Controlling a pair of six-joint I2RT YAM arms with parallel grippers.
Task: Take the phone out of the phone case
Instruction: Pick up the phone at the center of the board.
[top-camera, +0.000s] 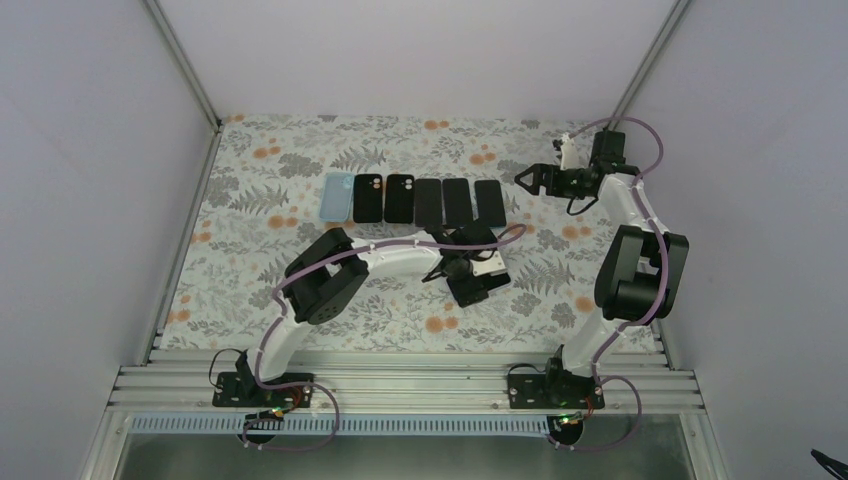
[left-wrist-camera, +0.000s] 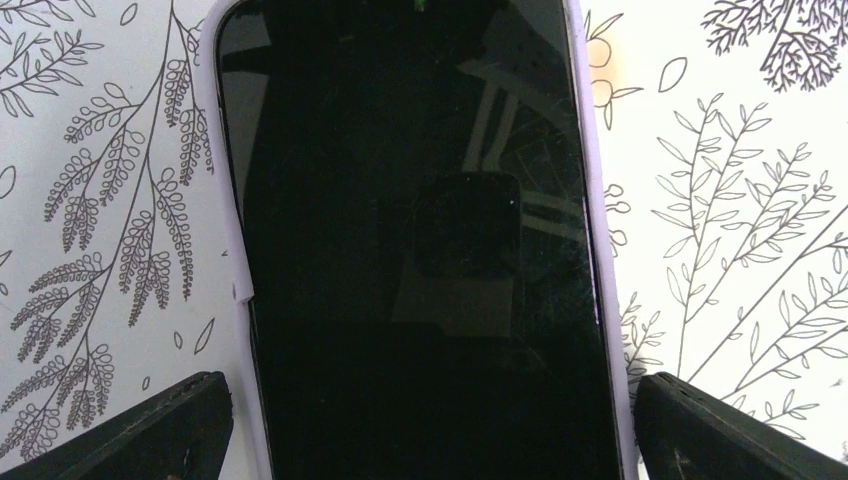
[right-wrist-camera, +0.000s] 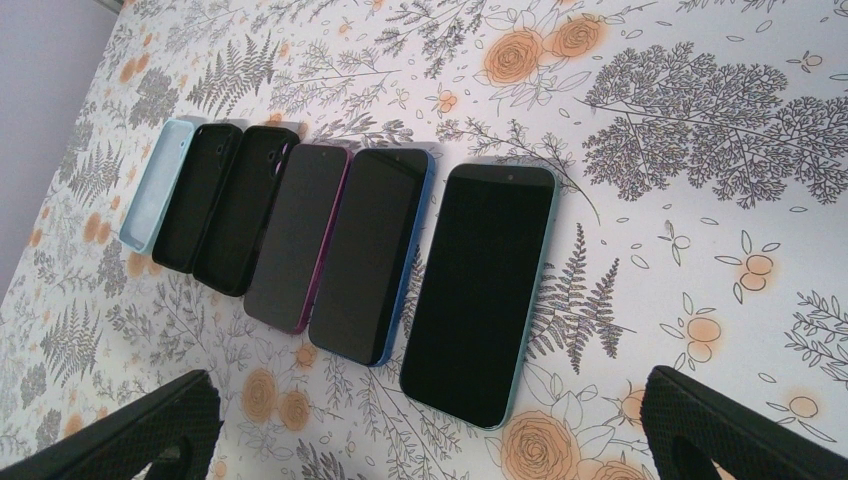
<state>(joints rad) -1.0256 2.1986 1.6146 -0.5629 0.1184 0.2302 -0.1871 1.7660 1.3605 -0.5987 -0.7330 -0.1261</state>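
My left gripper's fingers are down by the floral cloth on either side of the lilac rim (left-wrist-camera: 622, 388). My left gripper needs to close on the phone case (left-wrist-camera: 232, 200) now.
In the left wrist view a phone (left-wrist-camera: 420, 250) with a dark screen lies face up on the floral cloth, inside a pale lilac phone case (left-wrist-camera: 232, 200) whose rim shows along both long sides. My left gripper (left-wrist-camera: 430, 425) is closing around it. One finger (left-wrist-camera: 150, 430) stands outside each long edge, clear of the case. From above, the left gripper (top-camera: 470, 272) covers this phone. My right gripper (top-camera: 525, 178) is open at the back right, raised above the cloth and holding nothing.
A row lies at the back of the cloth: a light blue case (right-wrist-camera: 160, 185), two black cases (right-wrist-camera: 225, 205), then phones in magenta (right-wrist-camera: 300, 235), blue (right-wrist-camera: 370, 250) and teal (right-wrist-camera: 485, 285) cases. Grey walls (top-camera: 90, 200) close in the left, back and right.
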